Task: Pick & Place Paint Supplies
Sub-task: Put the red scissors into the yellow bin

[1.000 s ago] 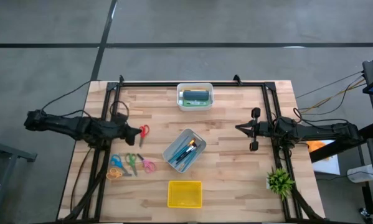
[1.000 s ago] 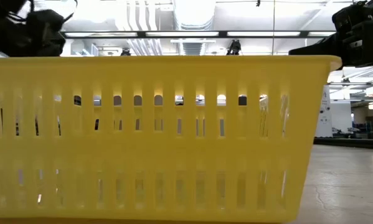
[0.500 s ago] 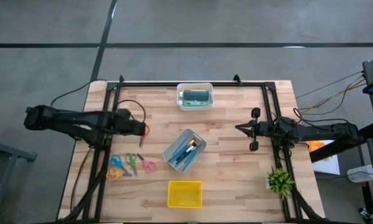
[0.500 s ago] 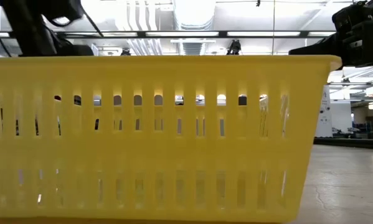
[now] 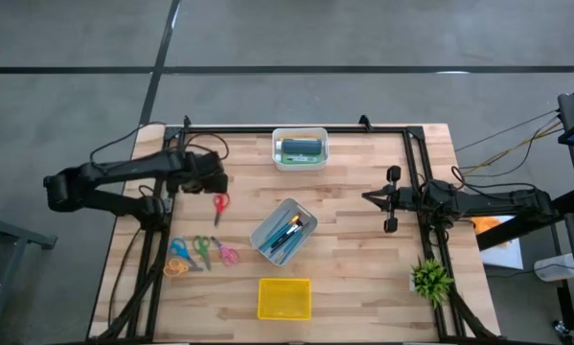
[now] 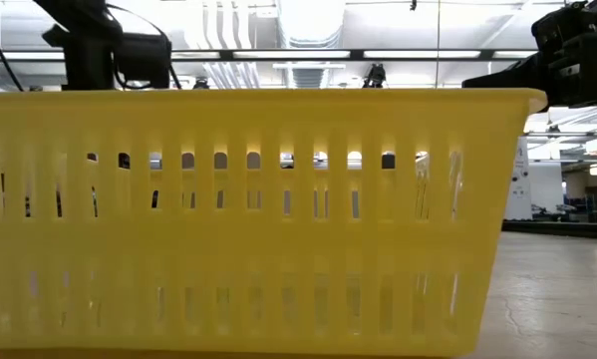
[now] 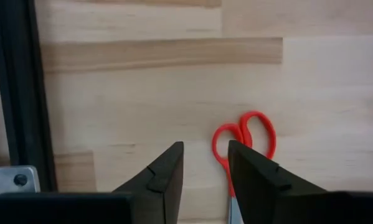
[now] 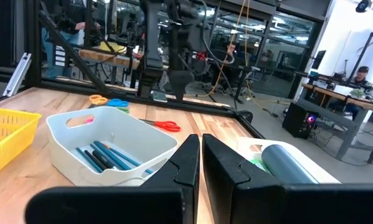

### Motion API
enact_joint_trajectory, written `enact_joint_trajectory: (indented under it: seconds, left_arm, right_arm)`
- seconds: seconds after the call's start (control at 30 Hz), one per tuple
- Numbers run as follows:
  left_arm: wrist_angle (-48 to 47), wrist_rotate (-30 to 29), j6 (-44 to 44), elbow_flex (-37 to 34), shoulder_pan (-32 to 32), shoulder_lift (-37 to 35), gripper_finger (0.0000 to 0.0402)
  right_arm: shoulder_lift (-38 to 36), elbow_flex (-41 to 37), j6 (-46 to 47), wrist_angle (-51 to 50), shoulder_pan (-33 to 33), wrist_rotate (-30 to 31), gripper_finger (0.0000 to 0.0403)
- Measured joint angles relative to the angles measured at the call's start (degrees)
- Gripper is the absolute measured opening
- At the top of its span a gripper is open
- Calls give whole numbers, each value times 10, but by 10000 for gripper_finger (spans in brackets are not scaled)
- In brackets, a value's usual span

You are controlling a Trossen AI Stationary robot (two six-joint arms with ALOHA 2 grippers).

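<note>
The red scissors are to be put away in the yellow basket (image 5: 285, 299). My left gripper should next grab the scissors by their handles.
Several blue-handled and dark brushes (image 5: 288, 233) lie in a pale grey bin (image 5: 267, 230) at mid-table, also seen in the right wrist view (image 8: 105, 154). A green tube and a dark blue tube (image 5: 301, 149) lie in a white bin (image 5: 278, 150) at the far edge. My left gripper (image 7: 205, 163) hangs open above the table, just on the far side of a pair of red scissors (image 7: 243, 140) that lie flat on the wood. My right gripper (image 8: 200, 158) is shut and empty at the table's right side (image 5: 392, 199), pointing at the grey bin.
A yellow slotted basket (image 5: 285, 298) stands at the near edge and fills the low view (image 6: 258, 219). Several coloured scissors (image 5: 200, 253) lie near left. A green spiky plant (image 5: 430, 279) stands near right. Black frame rails (image 5: 162, 192) run along both sides.
My left gripper has risen from the red scissors and drawn back a little toward the table's far edge. The scissors stay flat on the wood where they were.
</note>
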Motion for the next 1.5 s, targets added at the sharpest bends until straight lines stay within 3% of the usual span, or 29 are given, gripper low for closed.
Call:
enact_joint_trajectory:
  seconds: [0.6, 1.0, 1.5]
  left_arm:
    - [66, 35, 66, 0, 0, 181, 131]
    - [86, 35, 73, 1, -2, 225, 129]
    - [100, 39, 73, 0, -2, 224, 7]
  right_arm:
    - [0, 0, 0, 0, 0, 0, 15]
    - [0, 0, 0, 0, 0, 0, 15]
    - [0, 0, 0, 0, 0, 0, 15]
